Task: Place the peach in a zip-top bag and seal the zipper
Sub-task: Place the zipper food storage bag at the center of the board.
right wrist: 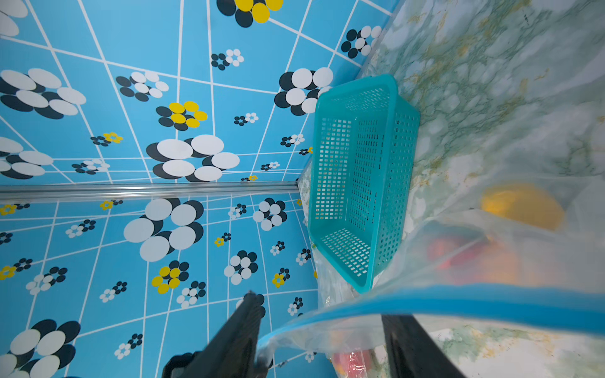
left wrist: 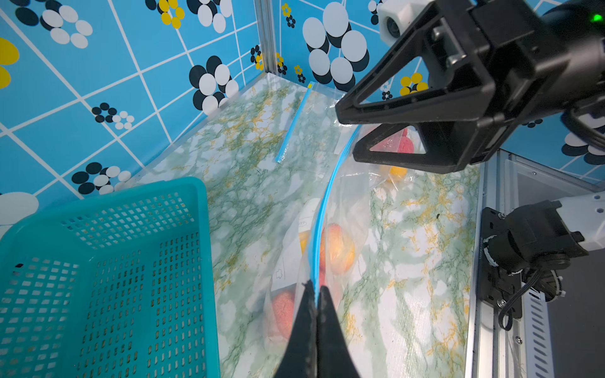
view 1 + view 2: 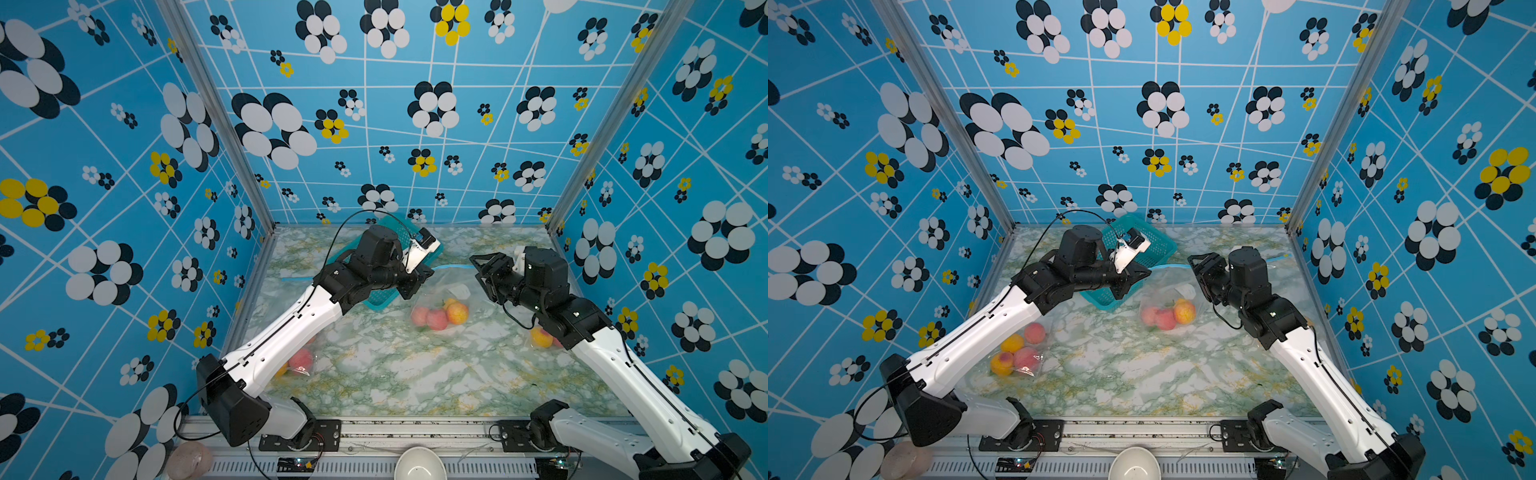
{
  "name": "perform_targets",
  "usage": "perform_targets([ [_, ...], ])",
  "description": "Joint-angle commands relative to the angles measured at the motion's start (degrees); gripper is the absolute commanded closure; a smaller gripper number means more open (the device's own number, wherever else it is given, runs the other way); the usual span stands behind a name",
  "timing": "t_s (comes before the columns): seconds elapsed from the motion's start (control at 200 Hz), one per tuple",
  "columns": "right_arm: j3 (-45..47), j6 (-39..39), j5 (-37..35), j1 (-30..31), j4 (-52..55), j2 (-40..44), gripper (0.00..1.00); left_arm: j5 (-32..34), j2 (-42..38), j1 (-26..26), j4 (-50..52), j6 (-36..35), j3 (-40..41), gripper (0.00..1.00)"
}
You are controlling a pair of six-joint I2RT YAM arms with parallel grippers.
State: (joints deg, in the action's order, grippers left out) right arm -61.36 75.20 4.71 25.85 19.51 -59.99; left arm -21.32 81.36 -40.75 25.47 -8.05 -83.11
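My right gripper grabs the end of the blue zipper strip point(image 2: 322, 209) opposite my left gripper next, to carry the bag and lay the zipper strip flat.
The clear zip-top bag point(image 3: 436, 299) lies mid-table with several peaches point(image 3: 457, 312) inside it. Its blue zipper strip point(image 2: 322, 209) runs raised between the two arms. My left gripper point(image 2: 316, 294) is shut on one end of that strip, beside the teal basket point(image 2: 108, 268). My right gripper point(image 1: 319, 314) is open, and the other end of the zipper strip point(image 1: 458, 304) passes between its spread fingers, with the bag's corner against one finger. In both top views the right gripper point(image 3: 476, 266) point(image 3: 1194, 264) hovers at the bag's far right corner.
The teal basket point(image 3: 1142, 241) stands at the back, partly under my left arm. Another bag of peaches point(image 3: 1017, 353) lies front left, and one more point(image 3: 540, 336) lies under my right arm. A flat bag point(image 2: 291, 127) lies at the back right. A white bowl point(image 3: 419, 463) sits beyond the front rail.
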Motion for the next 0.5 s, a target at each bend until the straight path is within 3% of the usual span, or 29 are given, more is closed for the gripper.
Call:
perform_targets([
  [0.0,0.6,3.1,-2.5,-0.2,-2.8,-0.7,0.38,0.8,-0.7,-0.9,0.5,-1.7,-1.0,1.00],
  [0.285,1.9,5.9,-4.6,-1.1,-0.8,-1.5,0.42,2.1,-3.1,-3.7,0.6,-7.4,1.2,1.00],
  [0.495,3.6,5.2,-4.0,-2.9,-2.2,-1.6,0.81,3.4,-3.7,-3.7,-0.9,-7.9,2.2,1.00],
])
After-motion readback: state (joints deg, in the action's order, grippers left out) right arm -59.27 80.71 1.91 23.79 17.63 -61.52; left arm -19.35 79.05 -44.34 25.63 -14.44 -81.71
